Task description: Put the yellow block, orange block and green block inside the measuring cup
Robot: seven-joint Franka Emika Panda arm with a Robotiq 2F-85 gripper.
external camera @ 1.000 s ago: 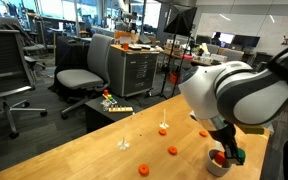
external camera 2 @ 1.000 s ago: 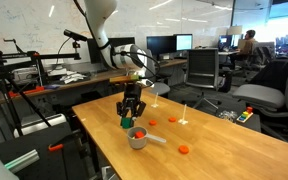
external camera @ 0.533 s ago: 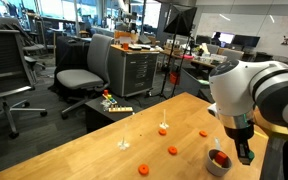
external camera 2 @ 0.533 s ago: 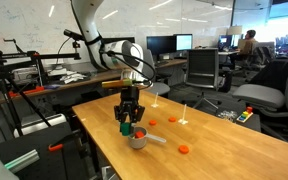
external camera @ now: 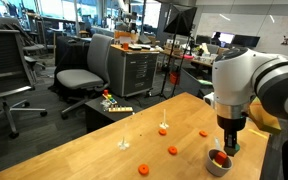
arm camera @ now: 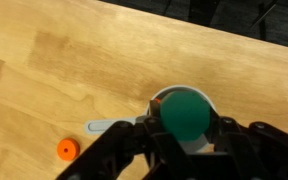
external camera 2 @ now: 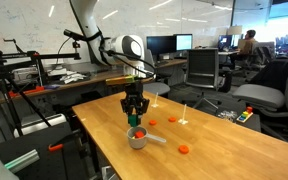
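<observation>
My gripper holds the green block in line inside the measuring cup's pale rim point(external camera: 213, 155) point(arm camera: 201, 90), so it should release the block, which would drop in.
The measuring cup point(arm camera: 162, 97) is a small grey round cup with a pale rim and a flat handle point(arm camera: 106, 126). It also shows in both exterior views point(external camera: 218, 163) point(external camera 2: 138, 139). My gripper point(arm camera: 187, 128) hangs straight above it, shut on the green block point(arm camera: 187, 112), which covers most of the cup's mouth in the wrist view. The green block also shows between the fingers in an exterior view point(external camera 2: 137, 121). A bit of the red-orange block point(arm camera: 156, 101) shows inside the cup, also seen as red in an exterior view point(external camera: 219, 157). The yellow block is hidden.
Paler orange pieces lie on the wooden table point(external camera: 84, 150): one near the cup's handle point(arm camera: 67, 149), others scattered point(external camera: 173, 151) point(external camera: 143, 169) point(external camera: 204, 133) point(external camera 2: 183, 149). Two thin white uprights point(external camera: 164, 127) point(external camera: 124, 143) stand mid-table. The table edge is close behind the cup.
The gripper has shifted sideways with the green block and now stands centred over the cup. The arm's bulk is still in the camera's foreground.
</observation>
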